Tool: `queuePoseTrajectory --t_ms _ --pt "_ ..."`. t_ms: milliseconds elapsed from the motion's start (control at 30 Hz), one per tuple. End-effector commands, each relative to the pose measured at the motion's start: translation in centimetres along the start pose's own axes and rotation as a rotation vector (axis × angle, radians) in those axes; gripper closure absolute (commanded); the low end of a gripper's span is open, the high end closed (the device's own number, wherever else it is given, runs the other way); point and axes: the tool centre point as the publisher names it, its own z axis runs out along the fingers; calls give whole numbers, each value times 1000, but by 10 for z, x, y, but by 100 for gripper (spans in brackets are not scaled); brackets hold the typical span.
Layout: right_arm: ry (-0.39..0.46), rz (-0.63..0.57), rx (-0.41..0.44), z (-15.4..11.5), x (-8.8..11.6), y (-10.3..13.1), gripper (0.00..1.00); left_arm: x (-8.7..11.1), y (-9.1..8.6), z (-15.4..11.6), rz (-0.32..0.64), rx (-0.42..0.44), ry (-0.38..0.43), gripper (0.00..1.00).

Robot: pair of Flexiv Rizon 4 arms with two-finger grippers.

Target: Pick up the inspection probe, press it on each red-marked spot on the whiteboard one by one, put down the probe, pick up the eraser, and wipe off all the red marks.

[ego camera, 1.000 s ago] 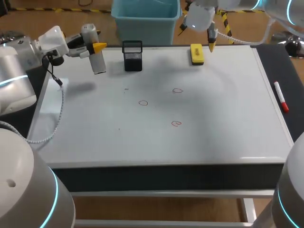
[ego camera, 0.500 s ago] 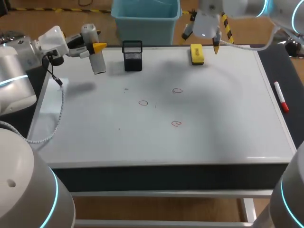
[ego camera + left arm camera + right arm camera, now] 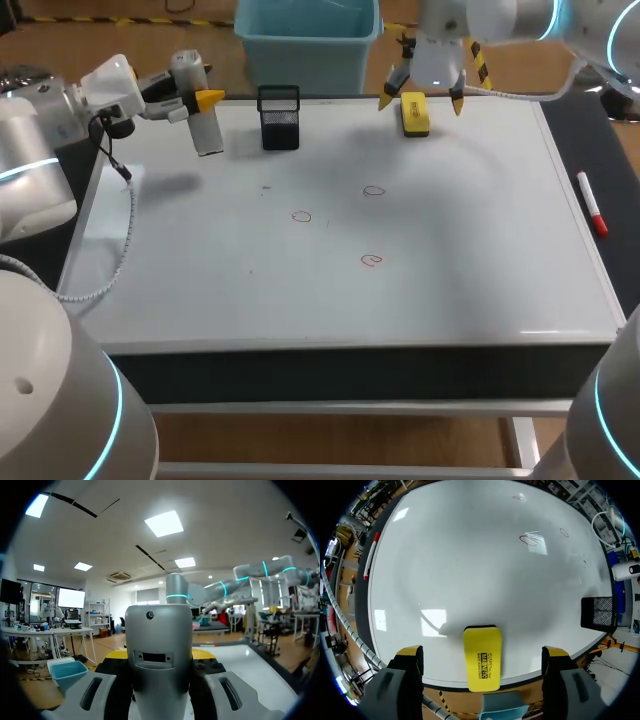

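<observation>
My right gripper should grab the yellow eraser (image 3: pixel 413 112) by its long sides next. Then it can wipe the red marks off the whiteboard.
My left gripper (image 3: pixel 203 103) hangs over the whiteboard's far left corner, shut on the grey-white inspection probe (image 3: pixel 206 132), which points down. In the left wrist view the probe (image 3: pixel 159 645) stands between the fingers of that gripper (image 3: pixel 159 656). The yellow eraser (image 3: pixel 413 112) lies at the board's far edge. My right gripper (image 3: pixel 422 100) hovers open above it, one finger on each side. In the right wrist view the eraser (image 3: pixel 481 656) lies between the fingertips (image 3: pixel 410 653), apart from both. Three red marks (image 3: pixel 302 216) (image 3: pixel 374 190) (image 3: pixel 372 260) sit mid-board.
A black mesh holder (image 3: pixel 279 120) stands at the far edge between probe and eraser, and shows in the right wrist view (image 3: pixel 599 612) too. A red marker (image 3: pixel 592 205) lies on the dark strip right of the whiteboard (image 3: pixel 450 300).
My right gripper has shifted right and come down over the eraser, turning until its fingers straddle it. The left arm and the probe have not moved.
</observation>
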Motion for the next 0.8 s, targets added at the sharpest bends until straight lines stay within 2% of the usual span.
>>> queuePoseTrajectory --t_ms 33,433,800 --pt "11 -11 -22 4 -7 -11 0 0 0 1 1 1 -2 100" --pt "33 -100 -4 12 -14 -18 0 0 0 1 1 1 -2 100" --pt "44 -63 -25 17 -3 -24 0 0 0 1 1 1 -2 100"
